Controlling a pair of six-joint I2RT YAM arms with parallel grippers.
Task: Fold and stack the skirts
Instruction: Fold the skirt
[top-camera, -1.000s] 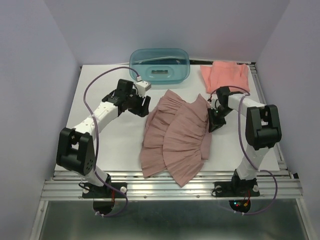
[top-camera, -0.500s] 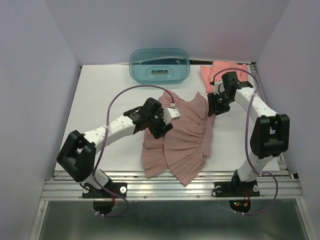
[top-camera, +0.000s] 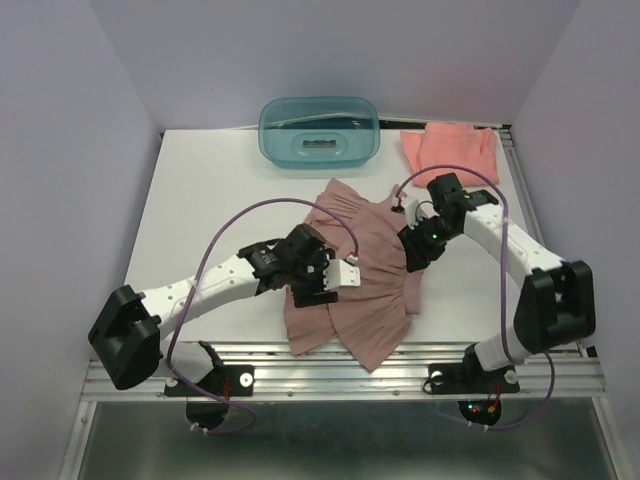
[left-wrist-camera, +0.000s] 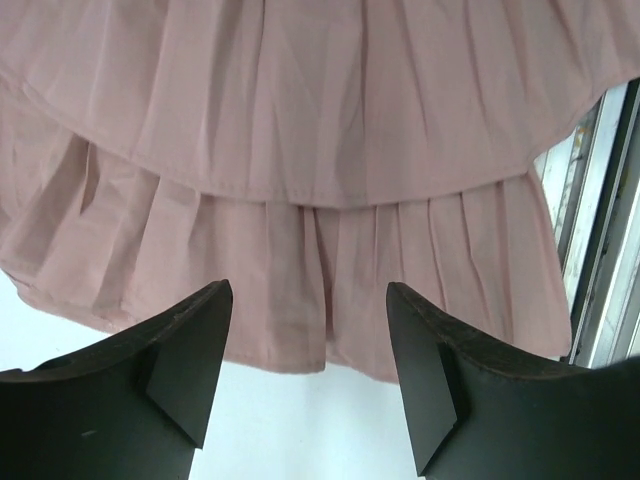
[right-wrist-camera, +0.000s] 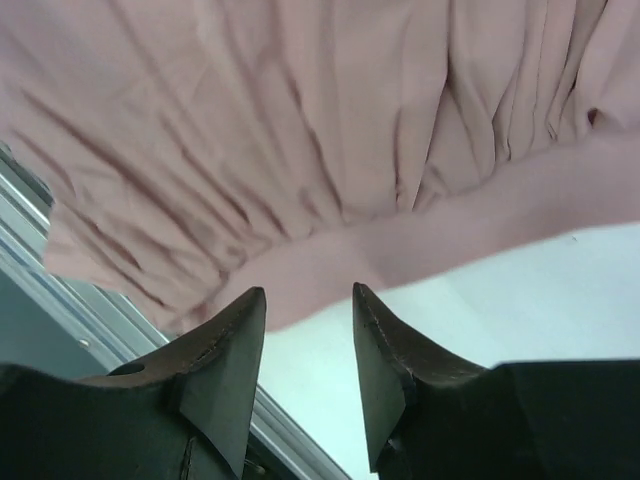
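Observation:
The mauve-pink skirt (top-camera: 372, 300) needs to be laid out for folding. My left gripper should grab it by its tiered hem (top-camera: 292, 304) next, opposite my right gripper.
The mauve-pink pleated skirt (top-camera: 372, 300) lies spread in the middle of the white table. My left gripper (top-camera: 320, 290) hovers over its left part, jaws open and empty. The left wrist view shows the tiered cloth (left-wrist-camera: 320, 150) and its hem just ahead of my open fingers (left-wrist-camera: 185, 350). My right gripper (top-camera: 413, 260) is at the skirt's right edge, open and empty. The right wrist view shows the smooth band of the skirt (right-wrist-camera: 300, 150) just beyond my fingertips (right-wrist-camera: 235, 340). The coral-salmon skirt (top-camera: 450, 152) lies at the far right corner.
A translucent teal tub (top-camera: 320, 130) stands at the back centre. The metal rail of the table's near edge (top-camera: 340, 370) runs below the skirt and shows in the left wrist view (left-wrist-camera: 600, 250) and the right wrist view (right-wrist-camera: 60, 290). Walls enclose the table.
My left arm has moved forward from the back left edge to over the mauve skirt's left part. My right gripper has shifted along the skirt's right edge, now a little nearer. Both grippers stay empty.

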